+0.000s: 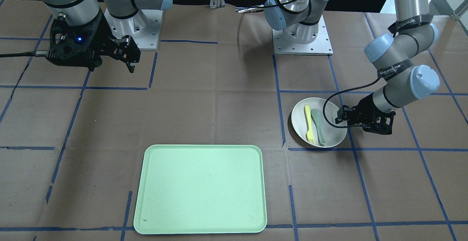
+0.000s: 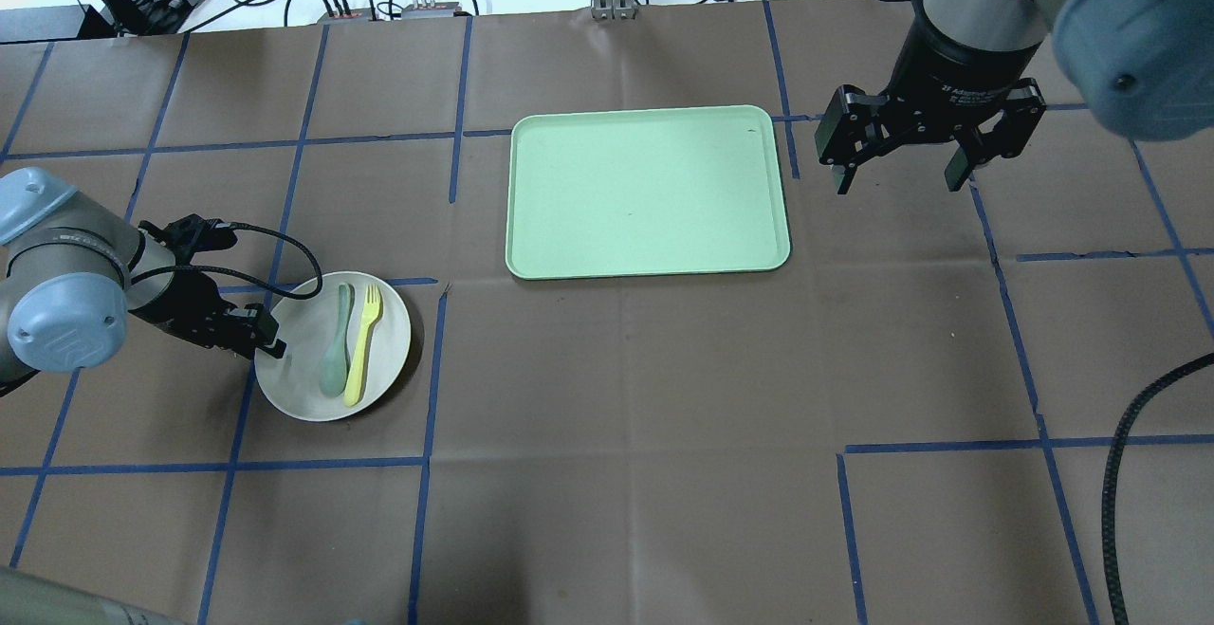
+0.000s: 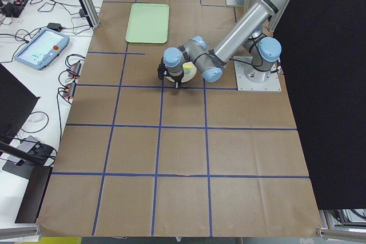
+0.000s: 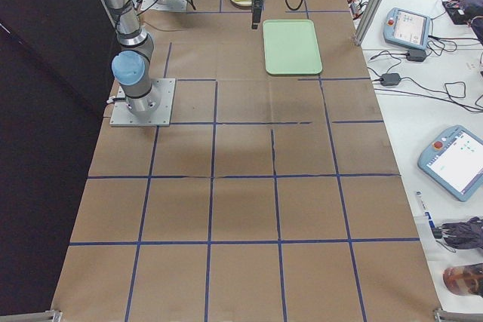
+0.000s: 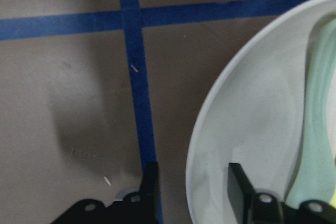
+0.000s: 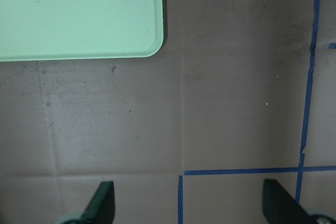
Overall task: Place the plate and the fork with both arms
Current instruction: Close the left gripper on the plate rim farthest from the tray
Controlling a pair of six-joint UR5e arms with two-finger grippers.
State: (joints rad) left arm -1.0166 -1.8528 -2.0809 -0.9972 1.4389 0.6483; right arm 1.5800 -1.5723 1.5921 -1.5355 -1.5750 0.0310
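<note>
For the tray, my left gripper will next grab the plate by its rim [image 5: 193,167].
The off-white plate [image 2: 384,359] lies on the table at my left, also seen from the front [image 1: 299,122]. The pale-yellow fork [image 2: 363,345] [image 1: 309,124] and a grey-green spoon [image 2: 335,350] [image 1: 319,125] lie side by side in it. My left gripper [image 2: 270,345] [image 1: 342,119] is low at the plate's near-left rim. In the left wrist view the gripper [image 5: 191,192] is open, one finger outside the plate [image 5: 247,124] and one inside, with gaps to the rim. My right gripper [image 2: 901,170] [image 6: 191,208] is open and empty, raised to the right of the tray.
The pale-green tray [image 2: 650,193] [image 1: 201,189] lies at the middle far side of the table, with nothing on it; its corner shows in the right wrist view [image 6: 79,14]. Blue tape lines cross the brown table cover. A black cable [image 2: 1138,473] hangs at the right.
</note>
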